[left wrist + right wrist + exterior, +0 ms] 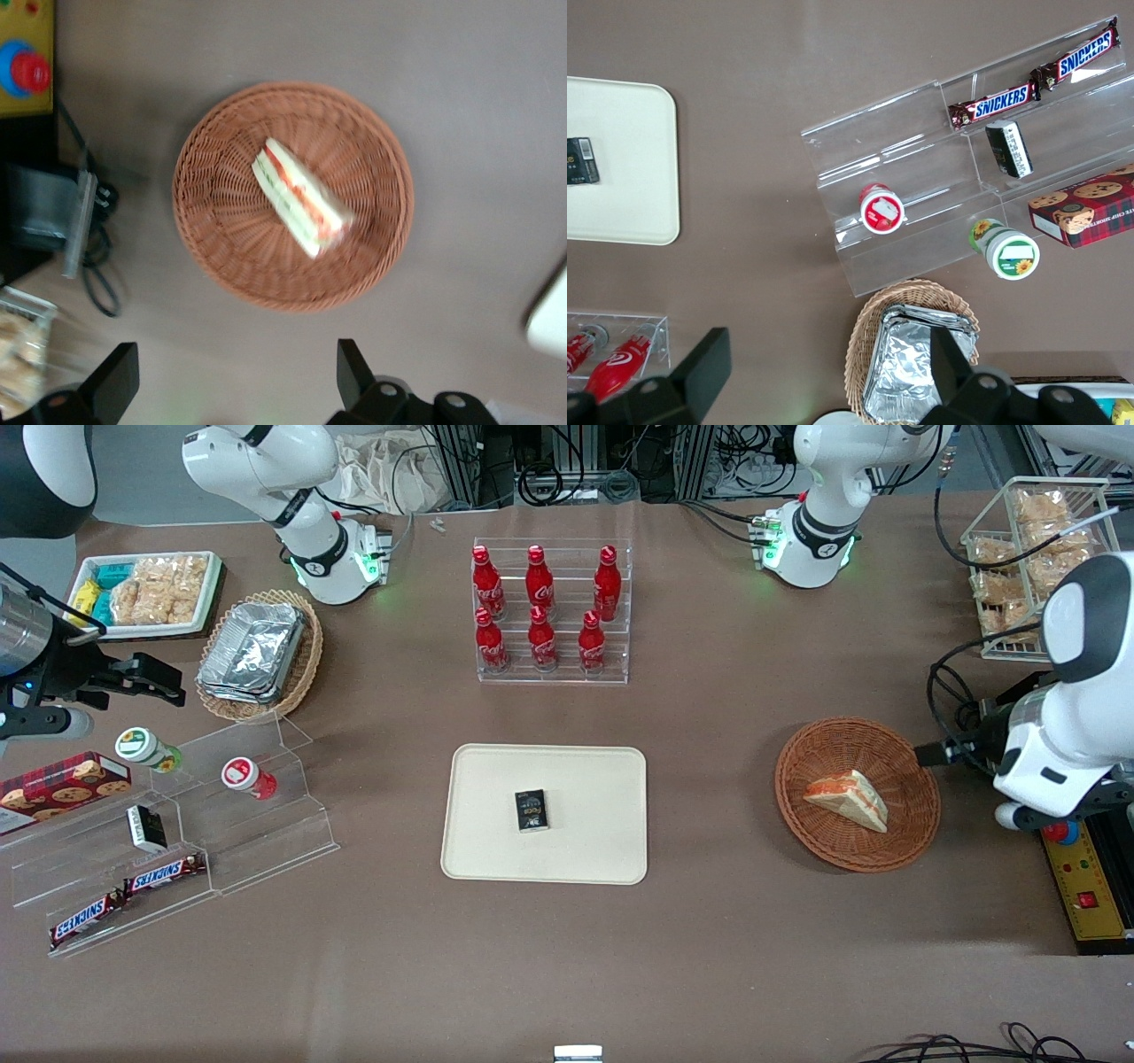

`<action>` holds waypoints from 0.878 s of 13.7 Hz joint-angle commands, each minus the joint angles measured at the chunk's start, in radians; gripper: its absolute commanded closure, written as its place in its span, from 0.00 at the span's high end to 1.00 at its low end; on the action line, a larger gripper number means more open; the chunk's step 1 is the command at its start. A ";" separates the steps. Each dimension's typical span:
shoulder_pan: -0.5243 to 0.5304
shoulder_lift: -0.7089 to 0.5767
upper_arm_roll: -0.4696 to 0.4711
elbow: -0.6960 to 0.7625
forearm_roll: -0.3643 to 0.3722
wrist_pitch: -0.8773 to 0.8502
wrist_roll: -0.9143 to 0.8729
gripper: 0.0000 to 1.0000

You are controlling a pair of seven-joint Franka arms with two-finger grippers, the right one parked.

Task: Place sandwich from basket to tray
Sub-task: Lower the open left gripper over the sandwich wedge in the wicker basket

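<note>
Next, my left gripper picks up the sandwich by its end with the glossy wrapper (823, 791), to set it on the cream tray (576, 850).
The sandwich (849, 799) is a white wedge with orange-red and green filling. It lies in the round reddish-brown basket (797, 779) toward the working arm's end of the table. The left wrist view shows the sandwich (301, 199) near the middle of the basket (204, 177). My left gripper (235, 354) is open wide and empty. It hangs above the table just outside the basket's rim; in the front view it (930, 755) shows at the basket's edge toward the working arm. The cream tray (576, 850) lies mid-table; its corner (554, 314) shows in the wrist view.
A small black packet (532, 810) lies on the tray. A clear rack of red bottles (549, 611) stands farther from the camera than the tray. A yellow control box (1090, 886) and a wire basket of snacks (1028, 549) sit at the working arm's end.
</note>
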 commanded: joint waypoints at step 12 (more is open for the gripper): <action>0.010 0.118 0.001 -0.339 0.024 0.500 -0.756 1.00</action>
